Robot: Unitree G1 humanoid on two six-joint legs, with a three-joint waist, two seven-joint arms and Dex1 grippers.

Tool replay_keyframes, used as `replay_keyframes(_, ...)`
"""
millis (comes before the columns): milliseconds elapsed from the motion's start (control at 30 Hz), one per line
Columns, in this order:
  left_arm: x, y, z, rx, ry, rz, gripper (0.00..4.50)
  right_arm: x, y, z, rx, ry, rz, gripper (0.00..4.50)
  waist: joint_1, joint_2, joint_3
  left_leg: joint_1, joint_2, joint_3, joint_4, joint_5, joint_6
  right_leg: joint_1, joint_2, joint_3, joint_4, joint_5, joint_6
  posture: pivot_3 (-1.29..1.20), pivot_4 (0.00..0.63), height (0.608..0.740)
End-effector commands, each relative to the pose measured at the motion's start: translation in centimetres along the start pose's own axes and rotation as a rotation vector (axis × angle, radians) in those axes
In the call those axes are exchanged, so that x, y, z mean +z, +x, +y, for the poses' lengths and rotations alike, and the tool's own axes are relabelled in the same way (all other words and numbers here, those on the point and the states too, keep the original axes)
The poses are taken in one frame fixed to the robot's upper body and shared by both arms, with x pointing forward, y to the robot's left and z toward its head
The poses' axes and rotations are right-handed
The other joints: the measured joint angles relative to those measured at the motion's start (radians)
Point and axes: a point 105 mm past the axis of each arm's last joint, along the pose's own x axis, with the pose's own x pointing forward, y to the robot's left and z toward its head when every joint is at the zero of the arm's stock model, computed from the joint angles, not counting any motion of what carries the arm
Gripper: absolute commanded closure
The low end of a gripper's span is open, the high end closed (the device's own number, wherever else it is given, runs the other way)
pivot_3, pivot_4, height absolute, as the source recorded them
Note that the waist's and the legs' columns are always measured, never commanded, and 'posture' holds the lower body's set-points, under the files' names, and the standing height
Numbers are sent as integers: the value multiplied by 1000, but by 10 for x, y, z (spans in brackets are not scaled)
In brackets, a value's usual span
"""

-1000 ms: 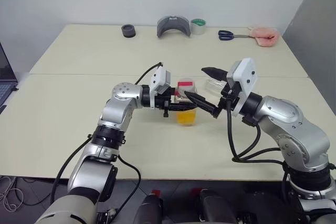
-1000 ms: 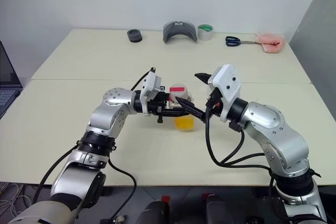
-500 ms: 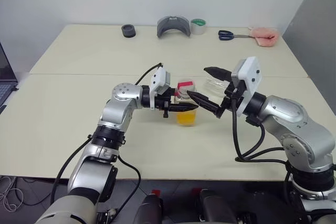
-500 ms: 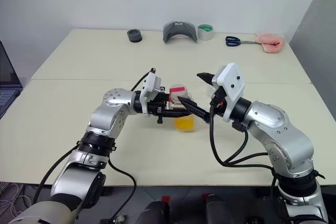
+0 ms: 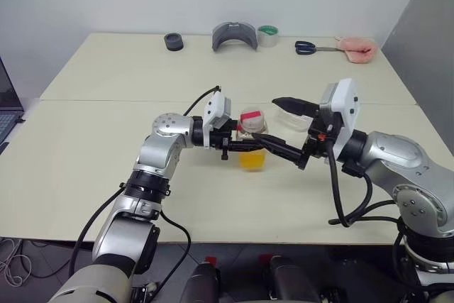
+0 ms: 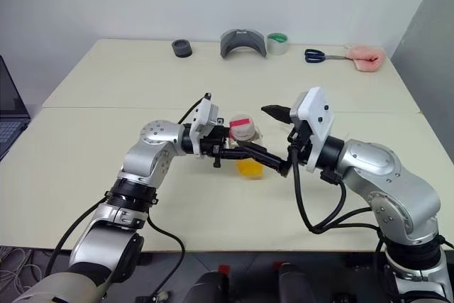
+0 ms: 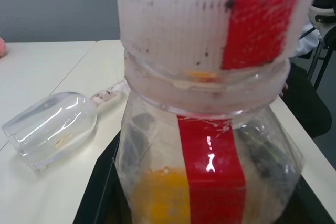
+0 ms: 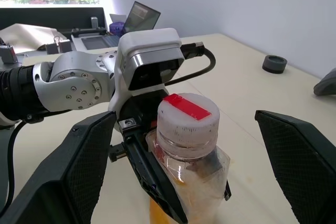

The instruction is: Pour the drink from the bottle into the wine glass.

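My right gripper needs to move toward the bottle's white cap (image 5: 252,118) (image 8: 188,127) before it closes, because its fingers stop short and would miss if they closed now.
The bottle (image 5: 250,127) stands upright at mid-table, with a white cap (image 8: 188,117) that bears a red patch and a red strip (image 7: 211,171) down its side. The orange drink (image 5: 252,160) fills its lower part. My left gripper (image 5: 247,145) is shut on the bottle's body from the left. My right gripper (image 5: 267,119) is open, its fingers (image 8: 86,166) spread wide on either side of the cap and apart from it. The wine glass (image 7: 50,127) lies on its side on the table to the right of the bottle and farther back.
Along the table's far edge sit a black ring (image 5: 173,41), a grey curved piece (image 5: 235,35), a tape roll (image 5: 267,35), blue-handled scissors (image 5: 306,47) and a pink object (image 5: 357,49). A laptop (image 5: 6,111) shows at the left edge.
My right wrist has rolled and pulled a little to the right, so its lower finger now crosses in front of the bottle. The left gripper and the bottle have stayed put.
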Motion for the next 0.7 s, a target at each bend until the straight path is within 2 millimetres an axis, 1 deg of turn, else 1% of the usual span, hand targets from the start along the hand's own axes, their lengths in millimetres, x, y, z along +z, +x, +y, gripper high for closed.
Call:
replay_keyframes(33, 16, 3, -1, -14, 59, -30, 2787, 13, -2, 2, 13, -13, -48, 0, 0, 0, 0, 0, 0, 0, 0, 0, 0, 0, 0, 0, 0, 0, 0, 0, 150, 740)
replay_keyframes(167, 17, 3, -1, -15, 62, -32, 2787, 10, -2, -1, -1, -12, -40, 0, 0, 0, 0, 0, 0, 0, 0, 0, 0, 0, 0, 0, 0, 0, 0, 0, 150, 740)
replay_keyframes(533, 18, 6, -2, -27, 65, -37, 2787, 2, 14, -10, -28, -44, -12, 0, 0, 0, 0, 0, 0, 0, 0, 0, 0, 0, 0, 0, 0, 0, 0, 0, 150, 740)
replay_keyframes(700, 18, 5, -3, -27, 66, -33, 2787, 1, 17, -15, -49, -56, -20, 0, 0, 0, 0, 0, 0, 0, 0, 0, 0, 0, 0, 0, 0, 0, 0, 0, 150, 740)
